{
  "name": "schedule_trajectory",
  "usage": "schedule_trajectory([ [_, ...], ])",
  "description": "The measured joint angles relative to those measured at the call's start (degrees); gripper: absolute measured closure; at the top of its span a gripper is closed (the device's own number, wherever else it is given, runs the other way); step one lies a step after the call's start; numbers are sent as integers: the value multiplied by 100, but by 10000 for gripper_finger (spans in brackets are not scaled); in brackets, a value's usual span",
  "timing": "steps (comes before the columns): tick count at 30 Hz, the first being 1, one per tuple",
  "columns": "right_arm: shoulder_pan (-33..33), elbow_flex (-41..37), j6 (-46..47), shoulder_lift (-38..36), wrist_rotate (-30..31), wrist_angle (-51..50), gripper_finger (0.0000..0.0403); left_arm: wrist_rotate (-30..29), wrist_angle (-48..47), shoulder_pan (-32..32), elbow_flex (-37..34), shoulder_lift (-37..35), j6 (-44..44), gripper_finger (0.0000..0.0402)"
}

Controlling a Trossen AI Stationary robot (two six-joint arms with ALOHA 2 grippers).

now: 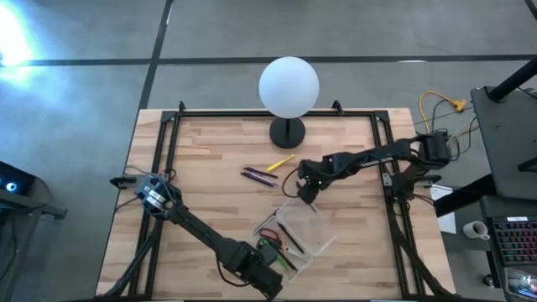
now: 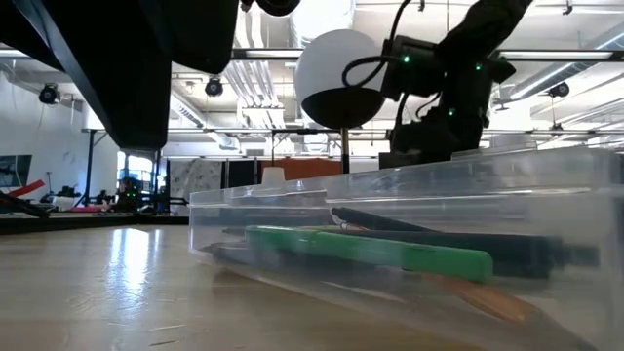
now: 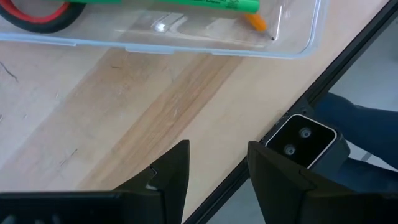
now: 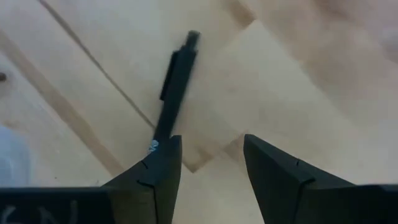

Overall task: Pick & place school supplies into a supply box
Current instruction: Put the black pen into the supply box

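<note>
The dark pen (image 4: 176, 90) is outside my right gripper's fingers and wood shows between them, so my right gripper will move toward the dark pen before it closes on it.
The clear supply box (image 1: 300, 236) lies on the table near the front, right of centre. It holds a green marker (image 2: 370, 250), red-handled scissors (image 3: 37, 15), an orange-tipped pencil (image 3: 256, 22) and a dark pen (image 1: 290, 236). Two purplish pens (image 1: 258, 176) and a yellow pencil (image 1: 281, 163) lie on the table behind it. My right gripper (image 1: 307, 194) is open above the box's far end, with a dark pen (image 4: 176, 84) below its fingers. My left gripper (image 3: 217, 165) is open and empty by the table's front edge, near the box's near end. My right gripper's fingers point down and stand open. The dark pen's near end (image 4: 157, 138) runs in behind one fingertip (image 4: 163, 163). I cannot tell whether that finger touches it.
A white globe lamp (image 1: 289, 86) on a black base (image 1: 287, 132) stands at the table's far middle. The low camera's housing (image 3: 303, 140) sits at the front edge next to my left gripper. Bare wood lies to the table's left.
</note>
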Motion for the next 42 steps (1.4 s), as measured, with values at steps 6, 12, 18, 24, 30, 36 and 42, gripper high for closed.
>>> schedule_trajectory([
  [6, 60, 235, -22, 121, -12, 23, 238, 0, 2, 9, 0, 1, -38, 256],
  [12, 58, 496, -99, 61, 151, 18, 238, 0, 24, 30, 0, 0, -94, 256],
  [18, 58, 822, -82, 588, 140, -22, 238, 0, 21, 31, 0, 0, -94, 256],
  [24, 58, 1137, -184, 1089, 285, -217, 238, 0, 26, 31, 0, 0, -96, 256],
  [30, 49, 1083, -216, 1136, 385, -266, 239, -2, 43, 31, 0, -2, -96, 256],
  [36, 49, 1059, -302, 1092, 426, -338, 239, -4, 44, 31, 0, -2, -85, 256],
  [42, 37, 1055, -530, 1094, 805, -546, 250, -7, 46, 31, 0, -12, -83, 256],
])
